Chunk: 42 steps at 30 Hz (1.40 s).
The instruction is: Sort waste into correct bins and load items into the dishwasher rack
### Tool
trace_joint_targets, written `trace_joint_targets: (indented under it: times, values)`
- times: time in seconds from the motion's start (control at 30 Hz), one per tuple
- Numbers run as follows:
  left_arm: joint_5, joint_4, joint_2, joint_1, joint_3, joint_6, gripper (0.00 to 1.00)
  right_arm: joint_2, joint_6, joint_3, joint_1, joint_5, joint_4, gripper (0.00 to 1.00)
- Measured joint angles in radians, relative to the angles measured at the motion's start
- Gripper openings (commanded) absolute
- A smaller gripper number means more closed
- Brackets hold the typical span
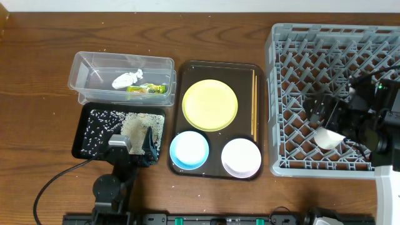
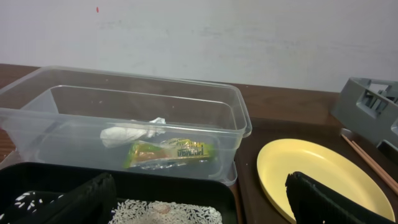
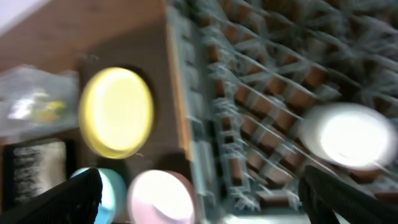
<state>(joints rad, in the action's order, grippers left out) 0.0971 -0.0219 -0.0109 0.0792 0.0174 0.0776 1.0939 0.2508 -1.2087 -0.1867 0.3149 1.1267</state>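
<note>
I should next tip the white bowl on edge into the rack, so my right gripper should grab the rim of the white bowl [image 1: 241,156] on the side nearest the grey rack.
The crumpled white tissue [image 1: 124,79] and the green-and-yellow wrapper [image 1: 149,89] lie in the clear tub [image 1: 81,65]; both also show in the left wrist view, tissue [image 2: 130,132] and wrapper [image 2: 171,152]. Rice and crumbs [image 1: 134,128] lie in the black tray [image 1: 81,150]. My left gripper [image 1: 134,148] is open and empty over that tray's near right corner [image 2: 199,211]. The yellow plate [image 1: 210,104], blue bowl [image 1: 189,150], white bowl [image 1: 241,156] and chopsticks [image 1: 254,106] sit on the brown tray. The white cup [image 1: 329,137] lies in the grey rack [image 1: 281,94]. My right gripper [image 1: 324,115] is open above the rack [image 3: 199,193], apart from the cup [image 3: 348,137].
The dark brown serving tray [image 1: 178,169] lies between the black tray and the rack. The right arm's body [image 1: 375,119] hangs over the rack's right side. A cable [image 1: 56,181] runs across the table at the front left. The right wrist view is blurred.
</note>
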Motion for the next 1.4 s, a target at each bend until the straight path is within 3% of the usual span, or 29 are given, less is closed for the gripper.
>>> trace_joint_targets:
  times: [0.1,0.3,0.47,0.63,0.83,1.1,1.17,1.27,1.4]
  values:
    - [0.0,0.0,0.0,0.0,0.0,0.0,0.9,0.024,-0.029,0.0,0.0,-0.058,0.044,0.87]
    - [0.0,0.0,0.0,0.0,0.0,0.0,0.9,0.076,-0.208,0.003,0.131,0.149,0.078,0.71]
    - [-0.002,-0.001,0.0,0.0,0.0,0.0,0.9,0.081,-0.247,0.025,0.374,0.184,0.023,0.68]
    - [-0.003,-0.001,0.0,0.0,0.0,0.0,0.9,0.13,-0.179,0.103,0.651,0.011,-0.109,0.7]
    - [-0.003,-0.001,0.0,0.0,0.0,0.0,0.9,0.289,-0.143,0.181,0.755,-0.149,-0.184,0.68]
    - [-0.003,-0.001,0.0,0.0,0.0,0.0,0.9,0.509,-0.167,0.185,0.756,-0.254,-0.206,0.39]
    - [-0.003,-0.002,0.0,0.0,0.0,0.0,0.9,0.565,-0.172,0.185,0.756,-0.27,-0.206,0.22]
    - [-0.003,-0.001,0.0,0.0,0.0,0.0,0.9,0.62,-0.175,0.188,0.756,-0.286,-0.204,0.05]
    - [-0.003,-0.001,0.0,0.0,0.0,0.0,0.9,0.602,-0.172,0.189,0.756,-0.286,-0.189,0.01]
